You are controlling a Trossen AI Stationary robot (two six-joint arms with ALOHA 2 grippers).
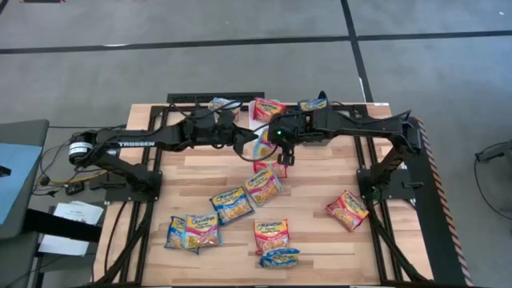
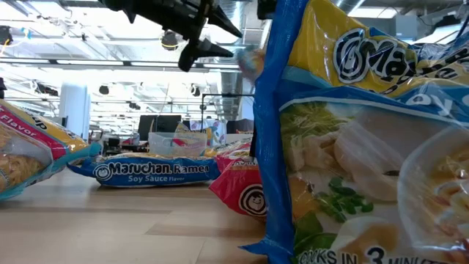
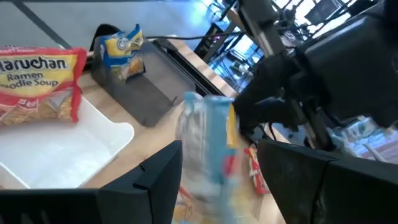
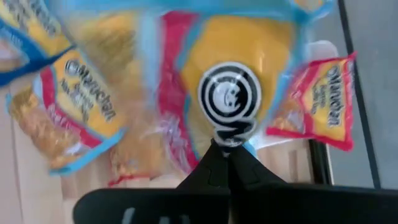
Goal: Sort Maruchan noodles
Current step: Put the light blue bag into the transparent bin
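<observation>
The robot needs to sort the Maruchan packet into its bin, so the left gripper should next take the packet by its crimped end.
One Maruchan packet (image 1: pixel 260 145), yellow with blue and pink-red edges, hangs in the air between the two grippers near the far bins. My right gripper (image 4: pixel 227 148) is shut at its edge. My left gripper (image 3: pixel 219 186) is open, and the same packet (image 3: pixel 208 140) stands edge-on between its fingers. In the low view the left gripper (image 2: pixel 223 42) reaches in from the left, with the blurred packet (image 2: pixel 251 62) just past it. Several more packets lie flat on the table, such as a pair (image 1: pixel 264 186) and one to the right (image 1: pixel 346 210). My right gripper pinches the packet's edge just below its round black-and-white logo (image 4: pixel 229 130) between its two shut fingers. The packet is lifted clear of the table and spreads out beyond the fingertips. My left gripper has the packet between its open fingers; whether a finger touches it, I cannot tell.
Three bins stand along the far edge. The clear one (image 1: pixel 220 104) holds a packet, the white one (image 3: pixel 74 149) a red packet (image 3: pixel 37 81), and the grey one (image 3: pixel 149 81) a blue packet (image 3: pixel 121 50). A red packet (image 1: pixel 272 168) lies below the right gripper. Packets lean close before the low camera (image 2: pixel 366 147).
</observation>
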